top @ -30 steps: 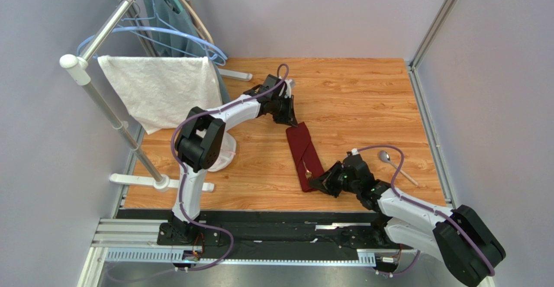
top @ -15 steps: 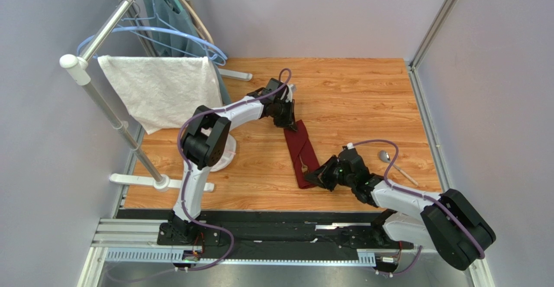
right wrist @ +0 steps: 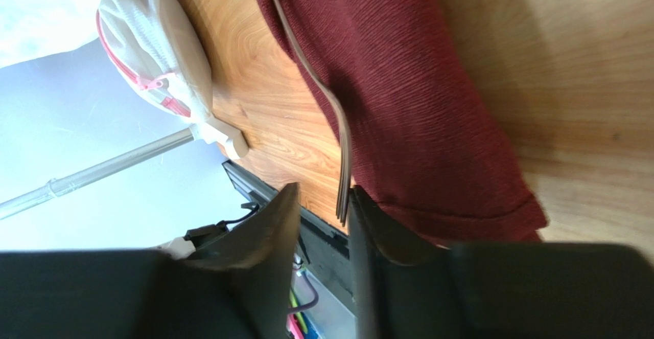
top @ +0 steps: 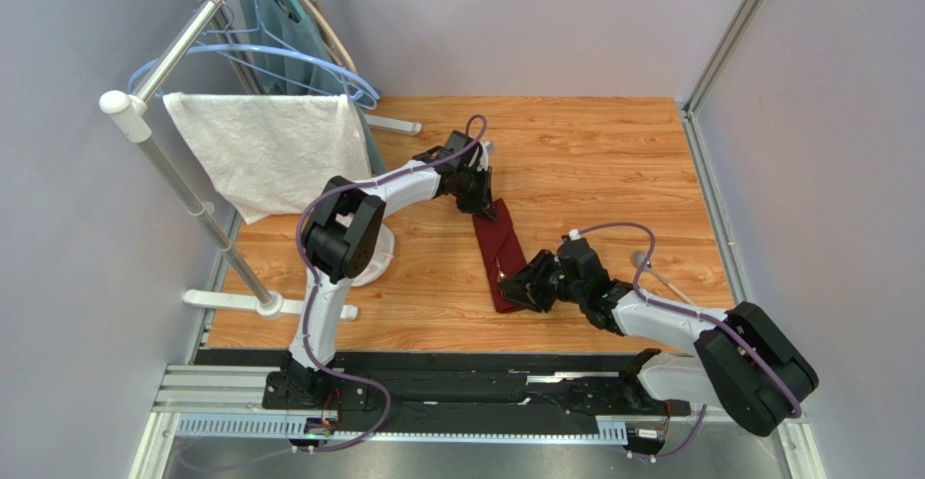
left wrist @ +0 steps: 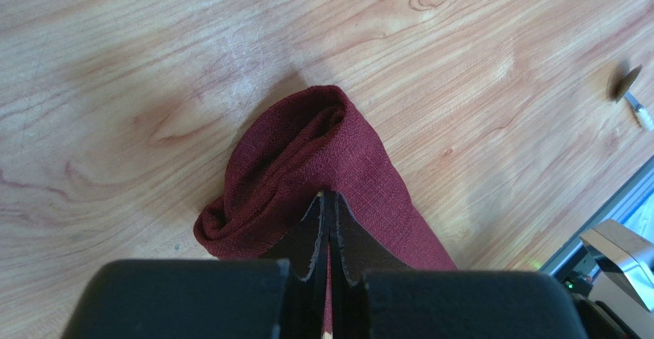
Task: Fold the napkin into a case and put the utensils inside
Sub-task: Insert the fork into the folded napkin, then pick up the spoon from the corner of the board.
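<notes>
I will leave the fork in the napkin case and grab the spoon by its handle with my right gripper next, since the fork is already in place.
The maroon napkin (top: 501, 249) lies on the wooden table as a narrow folded case. My left gripper (top: 481, 206) is at its far end. In the left wrist view that gripper (left wrist: 330, 201) is shut on the cloth (left wrist: 307, 143), with a red sliver showing between its fingers. My right gripper (top: 523, 290) is at the near end, open. In the right wrist view the fork (right wrist: 318, 97) lies along the cloth (right wrist: 414, 86), its tines reaching the gap between the parted fingers (right wrist: 381, 232) of the right gripper (right wrist: 322, 201). The spoon (top: 664, 282) lies on the table to the right.
At the left stands a rack with a white towel (top: 271, 154) and hangers (top: 288, 56). A white pouch with pink trim (right wrist: 153, 40) sits on the table by the left arm. Grey walls enclose the table, and a black rail (top: 489, 387) runs along its near edge.
My right gripper has slid up and left along the strip and its jaws have opened, letting go of the fork. The left gripper keeps its hold at the far end.
</notes>
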Controlling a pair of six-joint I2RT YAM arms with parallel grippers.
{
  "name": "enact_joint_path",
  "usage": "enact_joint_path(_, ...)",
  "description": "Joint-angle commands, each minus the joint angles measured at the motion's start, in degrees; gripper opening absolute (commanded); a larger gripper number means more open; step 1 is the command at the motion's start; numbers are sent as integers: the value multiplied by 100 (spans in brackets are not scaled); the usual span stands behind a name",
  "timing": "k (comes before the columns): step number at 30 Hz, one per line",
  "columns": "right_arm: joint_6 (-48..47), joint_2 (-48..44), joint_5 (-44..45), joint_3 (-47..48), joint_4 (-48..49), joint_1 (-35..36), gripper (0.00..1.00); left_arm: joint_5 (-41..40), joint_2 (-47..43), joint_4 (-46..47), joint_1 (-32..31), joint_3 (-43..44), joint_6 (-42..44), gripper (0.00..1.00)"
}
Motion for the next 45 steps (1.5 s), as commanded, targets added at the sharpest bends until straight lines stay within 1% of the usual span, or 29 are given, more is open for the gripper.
enact_joint_path(1, -646, -389, -117, 368, -947, 20, 50, -47, -568, -208, -41, 286, 128, 1)
enact_joint_path(2, -805, -486, -126, 508, -1298, -6, 52, -73, -648, -251, -41, 312, 102, 3)
enact_joint_path(3, -937, -635, -152, 588, -2059, -24, 53, -47, -727, -278, -41, 330, 93, 5)
enact_joint_path(5, -1183, -864, -179, 719, -2705, -41, 55, 50, -973, -322, -50, 338, 23, 7)
enact_joint_path(6, -1245, -1126, -161, 772, -3430, -41, 58, 85, -1043, -357, -50, 338, 14, 9)
enact_joint_path(7, -1420, -1259, -109, 834, -3864, -41, 61, 137, -1218, -375, -58, 330, 22, 10)
enact_joint_path(8, -1534, -1408, 92, 922, -4329, -50, 62, 129, -1307, -427, -67, 295, 31, 10)
enact_joint_path(9, -1640, -1584, 268, 1157, -5230, -42, 62, 138, -1403, -471, -67, 268, 40, 11)
enact_joint_path(10, -1702, -1925, 487, 1334, -5674, -41, 63, 147, -1631, -480, -85, 155, 49, 12)
enact_joint_path(11, -1807, -2137, 1055, 1501, -6070, -41, 63, 164, -1737, -489, -102, 93, 40, 13)
enact_joint_path(12, -1834, -2313, 1391, 1851, -6640, -41, 63, 199, -1851, -480, -120, 23, 49, 15)
enact_joint_path(13, -1895, -2533, 1647, 2045, -6915, -233, 95, 217, -2105, -454, -198, -143, 57, 17)
enact_joint_path(14, -2053, -2570, 2328, 2213, -7379, -426, 100, 226, -2238, -437, -260, -249, 58, 20)
enact_joint_path(15, -2167, -2570, 2509, 2432, -7523, -698, 100, 252, -2370, -402, -322, -355, 75, 22)
enact_joint_path(16, -2395, -2492, 2554, 2686, -7551, -1484, 100, 304, -2650, -358, -479, -573, 75, 23)
enact_joint_path(18, -2851, -2351, 2301, 2829, -7376, -2392, 100, 410, -3045, -296, -647, -785, 40, 24)
enact_joint_path(19, -2924, -2281, 2239, 2908, -7297, -3215, 100, 523, -3170, -261, -830, -952, 5, 24)
enact_joint_path(21, -2828, -1956, 2431, 2970, -7112, -3931, 100, 630, -3503, -278, -1024, -1067, -13, 25)
enact_joint_path(22, -2784, -1824, 2484, 3075, -7042, -4509, 100, 752, -3609, -296, -1182, -1137, -4, 25)
enact_joint_path(24, -2460, -1341, 2704, 3181, -7015, -5075, 100, 814, -3890, -305, -1297, -1225, 5, 25)
enact_joint_path(25, -2224, -1131, 2695, 3251, -7023, -5565, 100, 876, -3979, -313, -1367, -1304, 48, 25)
enact_joint_path(27, -1941, -639, 2774, 3462, -7050, -5876, 100, 894, -4172, -313, -1403, -1384, 101, 25)
enact_joint_path(29, -1423, -374, 3037, 3585, -6998, -6131, 100, 911, -4252, -348, -1412, -1454, 180, 25)
enact_joint_path(31, -915, -22, 3204, 3620, -6971, -6264, 97, 955, -4305, -445, -1412, -1446, 242, 25)
enact_joint_path(33, -518, 119, 3362, 3621, -6953, -6282, 93, 1016, -4348, -454, -1412, -1472, 260, 25)
enact_joint_path(34, -342, 215, 3624, 3586, -6953, -6282, 93, 1034, -4366, -437, -1412, -1498, 260, 25)
enact_joint_path(35, 34, 251, 3731, 3533, -6927, -6282, 92, 1034, -4392, -436, -1412, -1516, 260, 25)
enact_joint_path(38, 458, 488, 3908, 3357, -6848, -6299, 88, 1017, -4445, -471, -1412, -1542, 286, 24)
enact_joint_path(45, 486, 1551, 4022, 3559, -6550, -6326, 84, 947, -4411, -550, -1412, -1499, 365, 24)
